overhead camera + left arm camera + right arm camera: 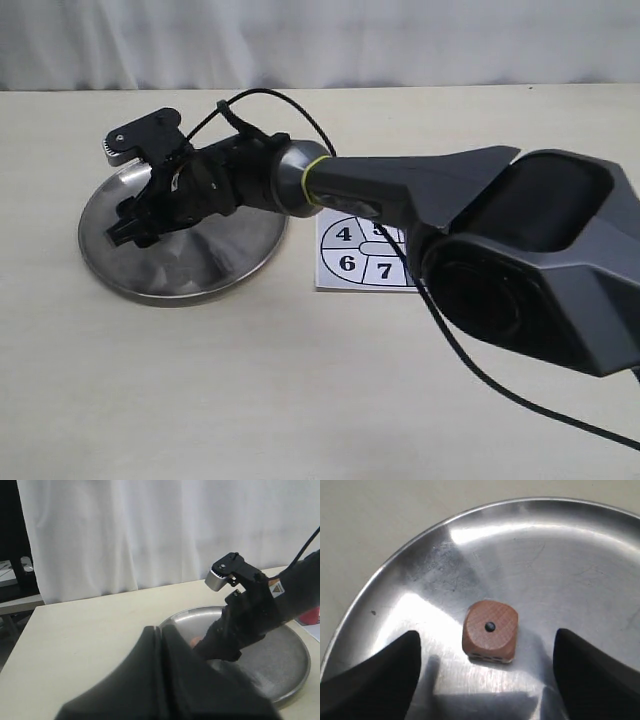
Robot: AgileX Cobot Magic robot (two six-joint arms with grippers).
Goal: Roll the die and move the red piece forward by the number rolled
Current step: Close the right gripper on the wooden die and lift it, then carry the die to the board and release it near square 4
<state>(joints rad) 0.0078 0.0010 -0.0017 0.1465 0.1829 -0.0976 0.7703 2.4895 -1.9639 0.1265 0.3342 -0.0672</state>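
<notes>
I should pick up the die [490,630] next with my right gripper by its opposite sides, to roll it for the red piece's move.
The die [490,630], a tan wooden cube with one pip facing up, lies on a round metal plate [420,545]. My right gripper [487,645] hovers over it, open, with a dark finger on either side and clear of the cube. In the exterior view this gripper [128,228] reaches across over the plate [180,290] and hides the die. In the left wrist view a sliver of the die [196,641] shows under the right gripper. My left gripper [163,632] is shut with nothing in it, held up away from the plate [290,680]. The red piece [311,615] peeks in beyond the plate.
A white numbered board card [350,255] showing 4, 6 and 7 lies just right of the plate, partly under the right arm [420,190]. A black cable [500,385] trails from that arm across the tabletop. A white curtain backs the table.
</notes>
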